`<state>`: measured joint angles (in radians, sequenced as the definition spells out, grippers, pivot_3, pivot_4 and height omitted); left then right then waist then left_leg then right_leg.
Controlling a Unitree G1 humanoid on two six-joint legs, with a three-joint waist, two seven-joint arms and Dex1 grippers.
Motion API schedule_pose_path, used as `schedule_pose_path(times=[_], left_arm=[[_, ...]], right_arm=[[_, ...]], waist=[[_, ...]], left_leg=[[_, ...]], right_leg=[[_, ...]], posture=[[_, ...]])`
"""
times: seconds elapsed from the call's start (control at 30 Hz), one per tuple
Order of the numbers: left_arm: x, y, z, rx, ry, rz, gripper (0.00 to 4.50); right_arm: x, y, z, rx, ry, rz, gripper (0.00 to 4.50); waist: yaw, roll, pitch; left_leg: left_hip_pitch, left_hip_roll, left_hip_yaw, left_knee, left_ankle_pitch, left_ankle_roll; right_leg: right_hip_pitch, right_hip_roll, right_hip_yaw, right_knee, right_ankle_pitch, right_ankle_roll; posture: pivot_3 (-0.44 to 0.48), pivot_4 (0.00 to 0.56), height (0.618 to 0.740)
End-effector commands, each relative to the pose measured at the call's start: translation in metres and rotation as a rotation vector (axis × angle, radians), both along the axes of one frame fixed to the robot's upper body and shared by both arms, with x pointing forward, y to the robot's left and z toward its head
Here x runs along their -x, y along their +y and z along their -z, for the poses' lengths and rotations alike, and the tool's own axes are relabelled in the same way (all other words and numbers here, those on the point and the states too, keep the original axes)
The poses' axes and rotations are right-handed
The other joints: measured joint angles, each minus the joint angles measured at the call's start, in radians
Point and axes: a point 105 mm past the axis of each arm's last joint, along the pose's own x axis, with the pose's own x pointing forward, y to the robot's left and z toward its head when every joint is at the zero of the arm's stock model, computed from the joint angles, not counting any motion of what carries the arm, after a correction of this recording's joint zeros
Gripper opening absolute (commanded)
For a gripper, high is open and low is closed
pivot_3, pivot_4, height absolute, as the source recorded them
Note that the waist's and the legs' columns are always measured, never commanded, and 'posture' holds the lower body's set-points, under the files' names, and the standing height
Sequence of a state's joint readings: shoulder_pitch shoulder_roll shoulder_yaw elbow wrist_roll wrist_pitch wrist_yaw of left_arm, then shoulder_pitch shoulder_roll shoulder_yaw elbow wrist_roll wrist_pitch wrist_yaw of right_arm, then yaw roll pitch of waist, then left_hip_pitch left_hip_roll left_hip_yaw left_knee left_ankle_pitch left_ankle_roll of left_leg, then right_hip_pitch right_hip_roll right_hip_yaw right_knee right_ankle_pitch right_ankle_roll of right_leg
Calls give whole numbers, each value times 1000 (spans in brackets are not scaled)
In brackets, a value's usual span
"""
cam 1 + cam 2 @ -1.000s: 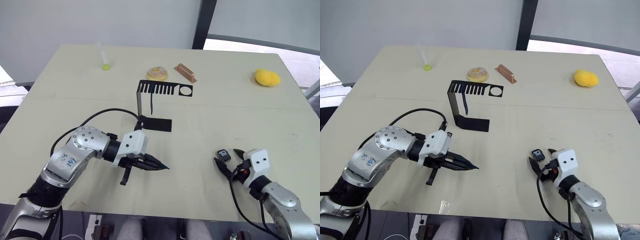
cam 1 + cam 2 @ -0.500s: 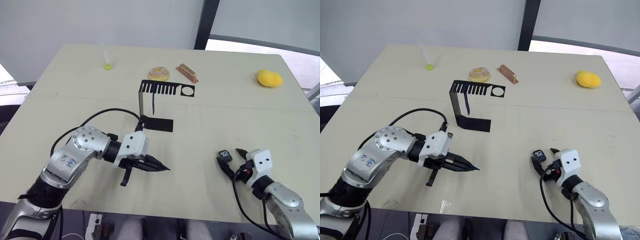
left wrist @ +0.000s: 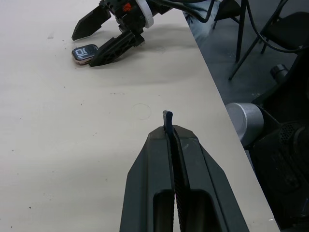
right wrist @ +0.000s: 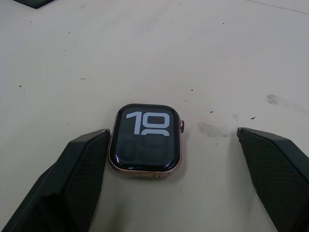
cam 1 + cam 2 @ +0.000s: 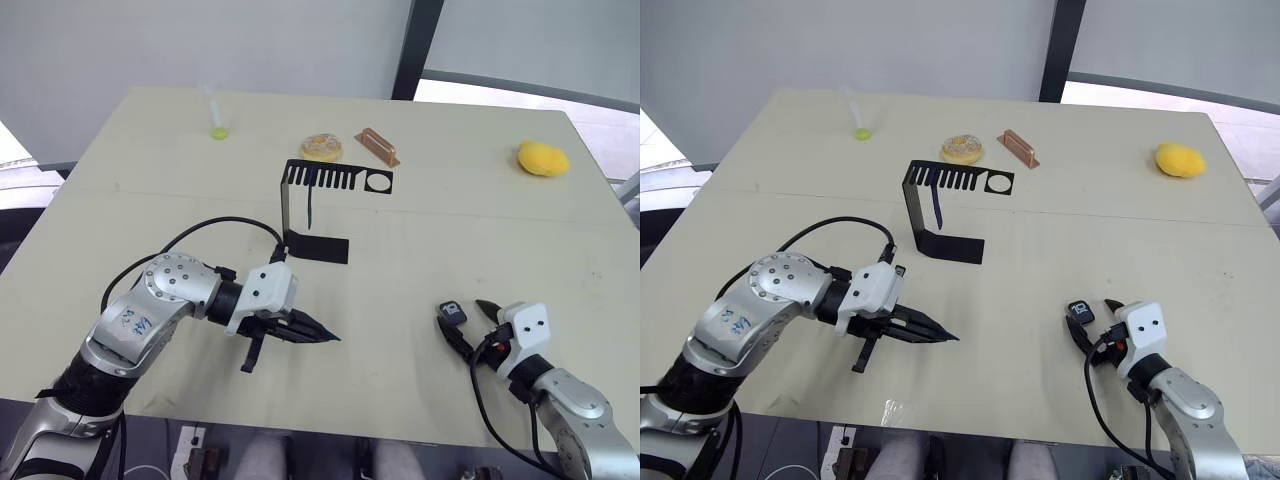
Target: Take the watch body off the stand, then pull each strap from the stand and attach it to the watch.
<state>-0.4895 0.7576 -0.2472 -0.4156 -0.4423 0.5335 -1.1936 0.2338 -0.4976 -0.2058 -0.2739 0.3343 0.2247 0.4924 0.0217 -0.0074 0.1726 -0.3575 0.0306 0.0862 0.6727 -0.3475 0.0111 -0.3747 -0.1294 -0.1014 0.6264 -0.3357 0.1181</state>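
My right gripper should next grab the watch body's crown side and opposite side, so the watch body's strap slot (image 4: 145, 174) stays free for the blue strap.
The black stand (image 5: 336, 178) is upright at mid-table, and one dark blue strap (image 5: 310, 206) hangs from its slotted top plate. My left gripper (image 5: 328, 337) hovers low over the table in front of the stand, shut on the other strap (image 3: 167, 117), whose tip pokes out between the fingers. The watch body (image 4: 146, 140) lies flat on the table, screen up, near the front right. My right gripper (image 4: 172, 135) is open around it, with one finger (image 4: 79, 169) close beside the case and the other well apart.
Along the far side lie a doughnut (image 5: 322, 147), a copper-coloured block (image 5: 378, 147), a yellow lump (image 5: 543, 158) and a tube with a green tip (image 5: 217, 128). The table's front edge (image 5: 400, 425) runs just in front of both grippers.
The whole view has shifted slightly. The grippers, the watch body and the stand keep their places.
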Motion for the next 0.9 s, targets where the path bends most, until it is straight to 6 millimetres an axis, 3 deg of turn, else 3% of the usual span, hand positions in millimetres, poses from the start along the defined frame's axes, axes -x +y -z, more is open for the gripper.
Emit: schedule_pose_path(times=[0.03, 0.1, 0.2, 0.23, 0.4, 0.57, 0.7, 0.9], left_arm=[[3, -1, -5, 5, -24, 17, 0], [3, -1, -5, 5, -24, 16, 0], [2, -1, -5, 6, -24, 15, 0], [2, -1, -5, 6, -25, 15, 0], [1, -1, -6, 7, -27, 14, 0], [-4, -1, -10, 28, -55, -2, 0], [-12, 9, -24, 75, -151, -21, 0], [-17, 20, -38, 122, -288, -25, 0]], right_arm=[[5, -6, 11, 19, 51, 3, 3919], [5, -5, 11, 19, 50, 1, 3208], [5, -4, 12, 16, 49, -4, 1608], [5, -4, 12, 15, 49, -5, 1500], [4, -4, 11, 8, 45, -6, 1506], [-2, 0, -14, -26, -31, -52, 1506], [7, 26, -51, -173, 3, -279, 1506], [20, 63, -80, -373, 175, -507, 1506]], waist=[[0, 0, 0], [1, 0, 0], [2, 0, 0], [2, 0, 0], [1, 0, 0], [1, 0, 0], [1, 4, 2], [-1, 4, 3]], left_leg=[[0, 0, 0, 0, 0, 0], [0, 0, 0, 0, 0, 0], [0, 0, 0, 1, 0, 0], [0, 0, 0, 1, 0, 0], [0, 0, 0, 2, 0, 0], [0, 0, 0, 2, 0, 0], [-1, 0, 0, 3, 0, 1], [-1, 1, -1, 3, -1, 1]], right_leg=[[0, 0, 0, 0, 0, 0], [0, 0, 0, 0, 0, 0], [0, 0, 0, 0, 0, 0], [0, 0, 0, 0, 0, 0], [0, 0, 0, 0, 0, 0], [0, 0, 0, 1, 0, 0], [0, 0, 0, 1, 0, 0], [0, 0, -2, 1, 0, 0]], posture=[[0, 150, 740], [0, 150, 740], [0, 150, 740], [0, 150, 740], [0, 150, 740], [0, 150, 740], [0, 150, 740], [0, 150, 740]])
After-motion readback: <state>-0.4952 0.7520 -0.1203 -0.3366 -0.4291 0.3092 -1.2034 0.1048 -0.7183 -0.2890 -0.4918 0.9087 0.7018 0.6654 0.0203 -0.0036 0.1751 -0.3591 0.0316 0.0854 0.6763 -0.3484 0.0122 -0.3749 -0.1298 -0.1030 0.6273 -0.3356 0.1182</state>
